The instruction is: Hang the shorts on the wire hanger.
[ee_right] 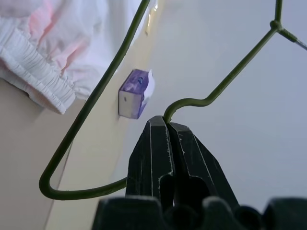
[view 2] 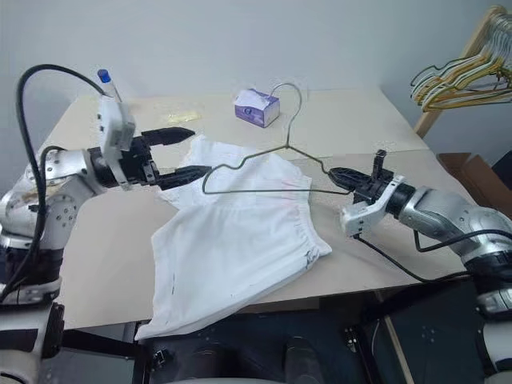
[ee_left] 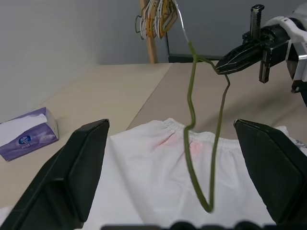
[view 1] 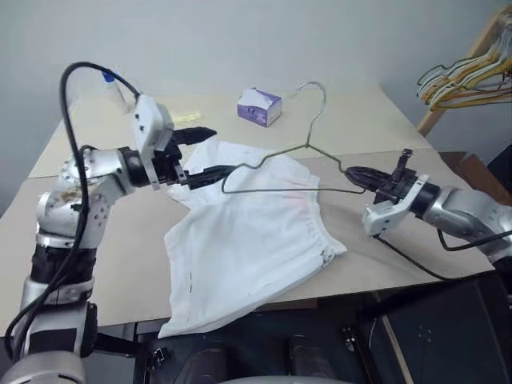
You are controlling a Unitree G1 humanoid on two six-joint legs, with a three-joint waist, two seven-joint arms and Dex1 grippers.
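My left gripper is about to grab the wire hanger by its free bottom corner, to get the wire hanger ready for the shorts.
The white shorts lie spread on the table, waistband toward the right side, one corner drooping over the front edge. Just above them hovers the olive wire hanger, hook pointing away and tilted up. My right gripper is shut on the wire hanger's right shoulder, at the notch. My left gripper is open over the shorts' left side. The hanger's left corner sits between its two fingers without touching them.
A purple-white tissue box stands at the back of the table, and a blue-capped bottle at the back left. A bunch of yellow and white hangers hangs on a wooden rack to the far right.
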